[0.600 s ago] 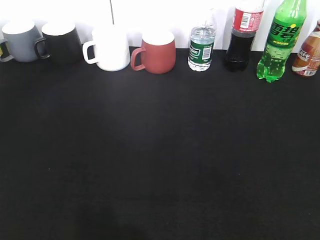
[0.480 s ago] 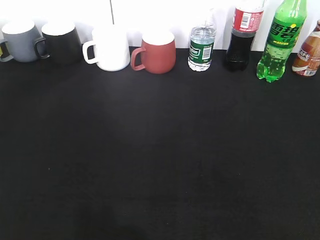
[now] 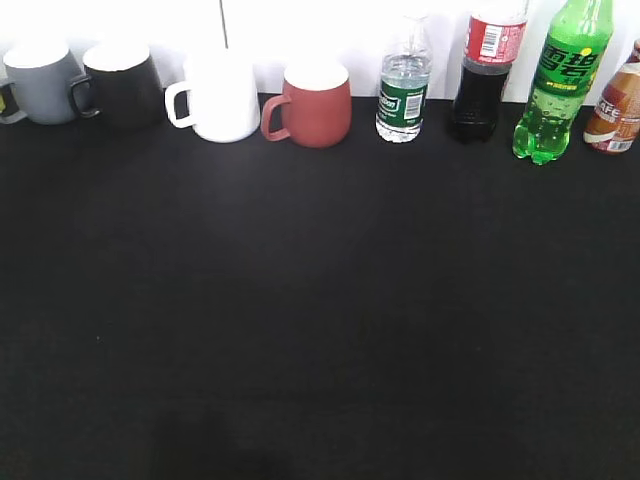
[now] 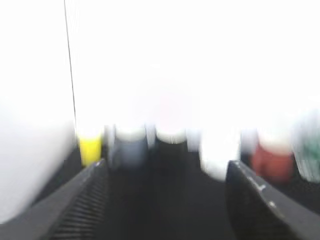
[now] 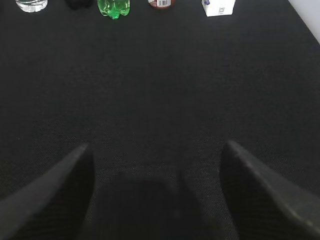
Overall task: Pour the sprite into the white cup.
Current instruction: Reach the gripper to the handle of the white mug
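Observation:
Next, my left gripper grabs the white cup by its loop handle (image 3: 171, 104). The red-brown mug's handle (image 3: 270, 118) sits close against the white cup's body.
The sprite (image 3: 558, 85), a tall green bottle with a green label, stands at the back right of the black table; its bumpy base shows at the top of the right wrist view (image 5: 113, 8). The white cup (image 3: 219, 97) stands at the back, left of centre, handle to the left; it is a white blur in the left wrist view (image 4: 218, 152). My left gripper (image 4: 165, 170) is open and empty, far back from the row of cups. My right gripper (image 5: 155, 152) is open and empty, low over bare cloth. Neither gripper shows in the exterior view.
Along the back stand a grey mug (image 3: 42, 83), a black mug (image 3: 122, 83), a red-brown mug (image 3: 313, 104), a small water bottle (image 3: 402, 92), a cola bottle (image 3: 482, 72) and a brown bottle (image 3: 615, 105). A white carton (image 5: 218, 7) stands further right.

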You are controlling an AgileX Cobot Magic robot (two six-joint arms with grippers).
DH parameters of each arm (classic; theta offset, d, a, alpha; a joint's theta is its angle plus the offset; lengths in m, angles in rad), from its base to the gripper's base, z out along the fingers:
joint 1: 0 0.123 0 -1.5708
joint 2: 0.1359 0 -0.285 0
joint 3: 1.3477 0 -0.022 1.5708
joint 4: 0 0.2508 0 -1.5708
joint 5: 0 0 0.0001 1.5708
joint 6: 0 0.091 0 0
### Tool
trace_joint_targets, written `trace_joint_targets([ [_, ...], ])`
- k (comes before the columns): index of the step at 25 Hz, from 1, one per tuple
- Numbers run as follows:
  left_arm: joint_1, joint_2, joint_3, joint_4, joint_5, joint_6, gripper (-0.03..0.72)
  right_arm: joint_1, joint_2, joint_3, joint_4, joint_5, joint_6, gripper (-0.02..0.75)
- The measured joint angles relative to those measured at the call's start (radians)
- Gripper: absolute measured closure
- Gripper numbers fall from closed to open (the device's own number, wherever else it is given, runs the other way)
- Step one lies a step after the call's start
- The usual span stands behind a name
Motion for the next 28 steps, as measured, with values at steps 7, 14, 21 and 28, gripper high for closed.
trace_joint_targets([
  [7, -0.001, 0.536, 0.340, -0.013, -0.900, 0.000, 0.133, 0.000, 0.000, 0.000, 0.000, 0.000, 0.000, 0.150],
  [14, -0.148, 1.325, 0.193, 0.072, -1.420, 0.000, 0.136, 0.000, 0.000, 0.000, 0.000, 0.001, 0.000, 0.150],
  [21, -0.152, 1.816, -0.269, 0.074, -1.289, 0.000, 0.180, 0.000, 0.000, 0.000, 0.000, 0.000, 0.000, 0.150],
  [28, -0.185, 2.045, -0.562, 0.028, -1.195, 0.000, 0.299, 0.000, 0.000, 0.000, 0.000, 0.000, 0.000, 0.150],
])
